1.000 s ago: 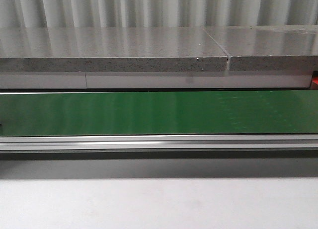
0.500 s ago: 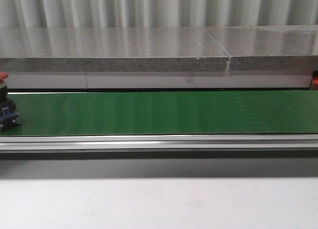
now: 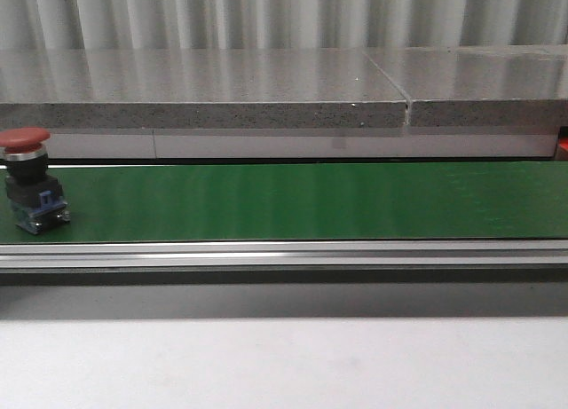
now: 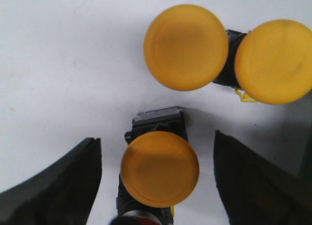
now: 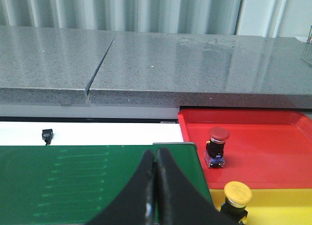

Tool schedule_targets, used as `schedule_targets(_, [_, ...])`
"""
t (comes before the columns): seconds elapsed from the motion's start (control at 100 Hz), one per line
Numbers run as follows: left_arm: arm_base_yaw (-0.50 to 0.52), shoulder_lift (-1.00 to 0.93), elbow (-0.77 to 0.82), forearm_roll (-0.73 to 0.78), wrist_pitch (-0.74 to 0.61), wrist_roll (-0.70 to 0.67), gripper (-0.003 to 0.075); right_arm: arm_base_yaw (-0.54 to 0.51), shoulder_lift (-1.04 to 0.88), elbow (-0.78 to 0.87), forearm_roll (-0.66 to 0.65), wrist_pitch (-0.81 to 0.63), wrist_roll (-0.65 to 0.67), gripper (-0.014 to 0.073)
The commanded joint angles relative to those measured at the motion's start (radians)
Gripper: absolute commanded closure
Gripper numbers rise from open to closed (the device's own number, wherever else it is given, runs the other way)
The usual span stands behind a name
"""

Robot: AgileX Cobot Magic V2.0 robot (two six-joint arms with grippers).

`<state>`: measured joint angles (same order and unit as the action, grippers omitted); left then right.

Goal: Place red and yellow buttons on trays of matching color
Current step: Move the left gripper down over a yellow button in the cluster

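In the left wrist view, my left gripper's fingers reach down beside the yellow cap [image 4: 160,169] and its black base [image 4: 158,121], so my left gripper closes next.
A red button [image 3: 27,178] with a black and blue base stands upright on the green belt [image 3: 293,200] at the far left of the front view. In the left wrist view my left gripper [image 4: 155,137] is open, its black fingers [image 4: 63,186] on either side of a yellow button [image 4: 159,169] and clear of it. Two more yellow buttons [image 4: 185,47] [image 4: 274,61] lie beyond it on the white surface. My right gripper [image 5: 156,155] is shut and empty over the belt's end. Beside it the red tray [image 5: 263,137] holds a red button [image 5: 218,146], and the yellow tray [image 5: 278,208] holds a yellow button [image 5: 237,195].
A grey stone ledge [image 3: 204,94] runs behind the belt and an aluminium rail [image 3: 284,254] along its front. A white tabletop [image 3: 284,365] lies in the foreground. A small black part [image 5: 47,135] sits on the white strip behind the belt.
The red button has come into the front view from the left edge and moved right along the belt. One second ago the belt showed only a sliver of the button's base at the left edge.
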<state>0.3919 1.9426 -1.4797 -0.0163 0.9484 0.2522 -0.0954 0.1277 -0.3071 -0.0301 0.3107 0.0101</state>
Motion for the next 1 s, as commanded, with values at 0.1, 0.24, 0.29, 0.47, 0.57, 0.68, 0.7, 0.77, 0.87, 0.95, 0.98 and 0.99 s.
schedule_targets(0.1, [0.003,-0.047,-0.031,-0.011,-0.016,-0.013,0.0249,-0.004,0.01,-0.024,-0.013,-0.078,-0.01,0.066])
schedule_targets(0.24, [0.003,-0.047,-0.031,-0.011,-0.018,-0.013,0.0294,-0.004,0.01,-0.024,-0.013,-0.078,-0.01,0.066])
schedule_targets(0.29, [0.003,-0.047,-0.031,-0.011,-0.02,-0.013,0.033,-0.004,0.01,-0.024,-0.013,-0.078,-0.01,0.066])
schedule_targets(0.47, [0.003,-0.047,-0.031,-0.013,-0.021,-0.013,0.0472,-0.004,0.01,-0.024,-0.013,-0.078,-0.01,0.066])
schedule_targets(0.57, [0.003,-0.047,-0.031,-0.013,-0.025,-0.013,0.0513,-0.004,0.01,-0.024,-0.013,-0.078,-0.01,0.066])
schedule_targets(0.68, [0.003,-0.047,-0.033,-0.013,-0.028,-0.013,0.0514,-0.004,0.01,-0.024,-0.013,-0.078,-0.01,0.066])
schedule_targets(0.7, [0.003,-0.047,-0.034,-0.013,-0.028,-0.013,0.0514,-0.004,0.01,-0.024,-0.013,-0.078,-0.01,0.066])
schedule_targets(0.77, [0.003,-0.053,-0.045,-0.013,-0.017,-0.013,0.0514,-0.004,0.01,-0.024,-0.013,-0.078,-0.01,0.066])
schedule_targets(0.87, [0.003,-0.081,-0.052,-0.018,-0.013,-0.013,0.0514,-0.004,0.01,-0.024,-0.013,-0.078,-0.01,0.066])
schedule_targets(0.95, [0.003,-0.118,-0.052,-0.02,-0.013,-0.013,0.0514,-0.004,0.01,-0.024,-0.013,-0.078,-0.01,0.066])
schedule_targets(0.98, [0.003,-0.132,-0.052,-0.022,-0.013,-0.013,0.0514,-0.004,0.01,-0.024,-0.013,-0.078,-0.01,0.066])
schedule_targets(0.99, [0.003,-0.136,-0.052,-0.022,-0.011,-0.013,0.0514,-0.004,0.01,-0.024,-0.013,-0.078,-0.01,0.066])
